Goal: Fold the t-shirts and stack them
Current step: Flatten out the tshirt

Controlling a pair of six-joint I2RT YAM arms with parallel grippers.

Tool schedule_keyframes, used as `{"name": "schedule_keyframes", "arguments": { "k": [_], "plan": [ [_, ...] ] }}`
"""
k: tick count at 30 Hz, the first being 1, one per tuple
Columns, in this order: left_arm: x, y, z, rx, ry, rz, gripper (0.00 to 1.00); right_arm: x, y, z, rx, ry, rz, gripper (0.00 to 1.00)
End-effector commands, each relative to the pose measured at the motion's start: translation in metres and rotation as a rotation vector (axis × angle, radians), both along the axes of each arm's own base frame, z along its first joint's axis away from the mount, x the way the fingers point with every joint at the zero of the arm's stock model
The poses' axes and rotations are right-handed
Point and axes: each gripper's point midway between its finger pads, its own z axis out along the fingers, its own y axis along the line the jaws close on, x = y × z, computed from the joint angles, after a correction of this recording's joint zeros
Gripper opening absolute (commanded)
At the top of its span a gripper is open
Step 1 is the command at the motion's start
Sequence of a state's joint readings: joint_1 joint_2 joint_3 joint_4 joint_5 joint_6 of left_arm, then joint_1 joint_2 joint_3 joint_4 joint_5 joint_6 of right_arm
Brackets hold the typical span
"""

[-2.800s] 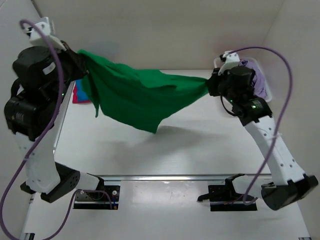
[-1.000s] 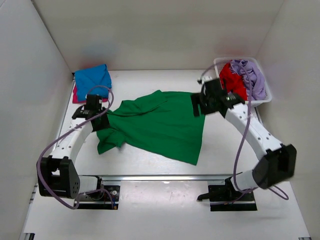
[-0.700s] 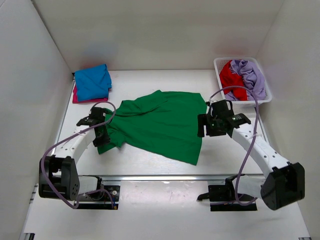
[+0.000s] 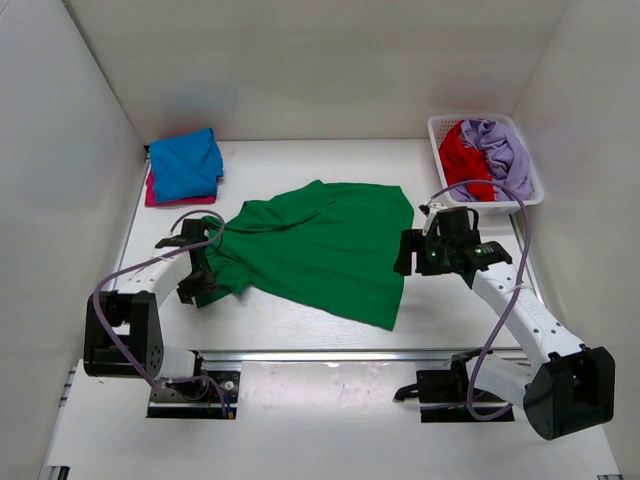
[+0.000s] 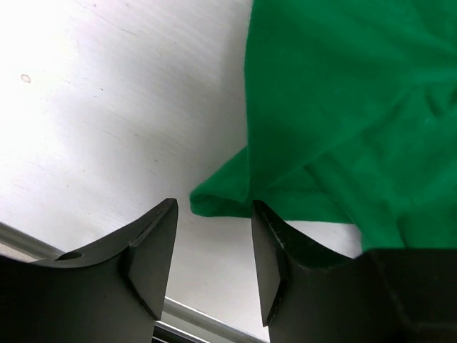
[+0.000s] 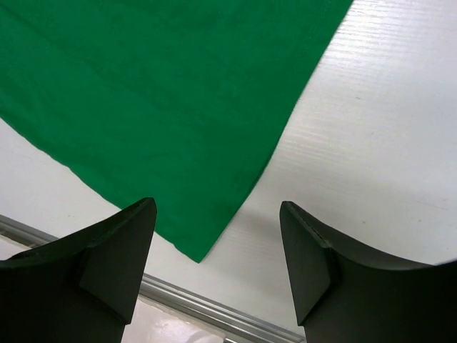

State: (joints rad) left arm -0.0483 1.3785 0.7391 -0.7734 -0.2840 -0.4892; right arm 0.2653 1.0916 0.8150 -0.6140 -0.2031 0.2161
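I will next use my left gripper to take hold of the green t-shirt's sleeve tip (image 4: pixel 204 300) (image 5: pixel 213 203), opposite the t-shirt's hem corner, to stretch and spread the t-shirt for folding.
A bright green t-shirt (image 4: pixel 320 245) lies spread flat in the middle of the table. My left gripper (image 4: pixel 197 283) hangs open low over its left sleeve. In the left wrist view the sleeve's tip (image 5: pixel 221 200) lies just ahead of the open left gripper (image 5: pixel 214 214), with nothing gripped. My right gripper (image 4: pixel 413 252) is open beside the shirt's right edge. The right wrist view has the shirt's hem corner (image 6: pixel 203 246) below the open right gripper (image 6: pixel 218 204). A folded blue t-shirt (image 4: pixel 186 160) rests on a magenta-pink one (image 4: pixel 160 194) at the back left.
A white lattice basket (image 4: pixel 437 128) at the back right holds a red tee (image 4: pixel 462 155) and a lilac tee (image 4: pixel 505 150). A metal rail (image 4: pixel 330 353) runs along the table's near edge. White walls close in the left, back and right sides.
The green shirt, earlier stretched in the air between both grippers, now lies flat and let go. Since then both grippers have moved down toward the table.
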Motion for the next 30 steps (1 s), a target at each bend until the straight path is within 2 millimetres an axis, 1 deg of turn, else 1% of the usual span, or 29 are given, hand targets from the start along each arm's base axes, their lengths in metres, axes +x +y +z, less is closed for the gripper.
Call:
{"name": "schedule_keyframes", "arguments": {
  "k": [1,2,3,4,5,6,7,8,9,10,11,12,13,14,15,16,17,18,19,20,21,22,23,24,25,26,27,28,30],
  "plan": [
    [0.008,0.002,0.001,0.027,-0.014,0.021,0.55,0.007,-0.002,0.011,0.027,-0.069,0.017,0.67],
    [0.007,0.002,-0.001,0.026,0.008,0.020,0.52,0.005,-0.002,0.007,0.022,-0.058,0.024,0.68],
    [0.008,0.004,0.000,0.035,0.019,0.018,0.47,0.005,-0.002,0.010,0.025,-0.070,0.023,0.68],
    [0.008,0.007,-0.001,0.061,0.033,0.024,0.46,0.005,-0.002,0.012,0.024,-0.073,0.024,0.68],
    [0.010,0.007,0.001,0.095,0.034,0.023,0.48,0.004,-0.003,0.010,0.025,-0.069,0.018,0.67],
    [0.010,0.007,0.001,0.113,0.034,0.019,0.50,0.005,-0.001,0.013,0.028,-0.079,0.027,0.67],
    [0.010,0.009,0.001,0.132,0.045,0.023,0.54,0.004,-0.001,0.010,0.028,-0.066,0.028,0.67],
    [0.010,0.007,0.000,0.135,0.050,0.020,0.56,0.006,0.000,0.013,0.032,-0.077,0.027,0.67],
    [0.014,0.008,-0.001,0.130,0.044,0.022,0.61,0.004,0.000,0.012,0.032,-0.072,0.028,0.67],
    [0.013,0.007,-0.001,0.114,0.047,0.024,0.64,0.003,0.002,0.011,0.038,-0.068,0.031,0.67],
    [0.015,0.007,-0.003,0.097,0.047,0.023,0.64,0.003,0.001,0.010,0.036,-0.066,0.024,0.67],
    [0.010,0.001,-0.013,0.038,0.066,0.023,0.63,0.005,0.002,0.015,0.046,-0.083,0.025,0.67],
    [0.007,-0.006,-0.020,-0.035,0.085,0.037,0.62,0.005,0.002,0.015,0.047,-0.083,0.026,0.67],
    [0.000,-0.013,-0.032,-0.074,0.116,0.027,0.58,0.005,0.004,0.018,0.054,-0.086,0.029,0.67],
    [-0.008,-0.014,-0.037,-0.087,0.150,0.042,0.55,0.007,0.003,0.019,0.051,-0.088,0.026,0.67],
    [-0.005,-0.015,-0.038,-0.091,0.130,0.050,0.52,0.006,0.003,0.018,0.043,-0.080,0.033,0.67],
    [-0.004,-0.014,-0.037,-0.093,0.114,0.047,0.49,0.006,0.002,0.021,0.037,-0.088,0.034,0.67],
    [-0.004,-0.017,-0.039,-0.101,0.105,0.052,0.41,0.005,0.001,0.023,0.037,-0.094,0.030,0.67],
    [-0.007,-0.019,-0.039,-0.102,0.117,0.051,0.39,0.006,0.000,0.023,0.038,-0.095,0.025,0.67],
    [-0.005,-0.018,-0.038,-0.099,0.114,0.059,0.35,0.006,0.000,0.025,0.044,-0.098,0.024,0.68],
    [-0.004,-0.021,-0.038,-0.101,0.116,0.045,0.26,0.005,-0.001,0.023,0.040,-0.094,0.026,0.67],
    [-0.001,-0.021,-0.037,-0.099,0.102,0.047,0.13,0.004,-0.001,0.022,0.045,-0.086,0.025,0.66],
    [-0.002,-0.022,-0.037,-0.109,0.104,0.050,0.02,0.000,0.002,0.020,0.057,-0.074,0.032,0.67],
    [-0.003,-0.022,-0.039,-0.111,0.107,0.049,0.00,-0.004,0.003,0.016,0.060,-0.064,0.037,0.67],
    [-0.001,-0.024,-0.038,-0.127,0.098,0.041,0.00,-0.006,0.005,0.013,0.064,-0.058,0.040,0.66],
    [0.001,-0.029,-0.036,-0.159,0.091,0.033,0.00,-0.014,0.010,0.005,0.078,-0.035,0.054,0.66],
    [0.000,-0.030,-0.036,-0.169,0.094,0.029,0.00,-0.025,0.015,-0.009,0.084,0.004,0.067,0.67],
    [0.000,-0.033,-0.033,-0.188,0.093,0.021,0.00,-0.029,0.016,-0.016,0.080,0.017,0.070,0.67],
    [0.012,-0.042,-0.016,-0.221,0.026,0.001,0.00,-0.046,0.021,-0.039,0.091,0.075,0.071,0.66]
  ]
}}
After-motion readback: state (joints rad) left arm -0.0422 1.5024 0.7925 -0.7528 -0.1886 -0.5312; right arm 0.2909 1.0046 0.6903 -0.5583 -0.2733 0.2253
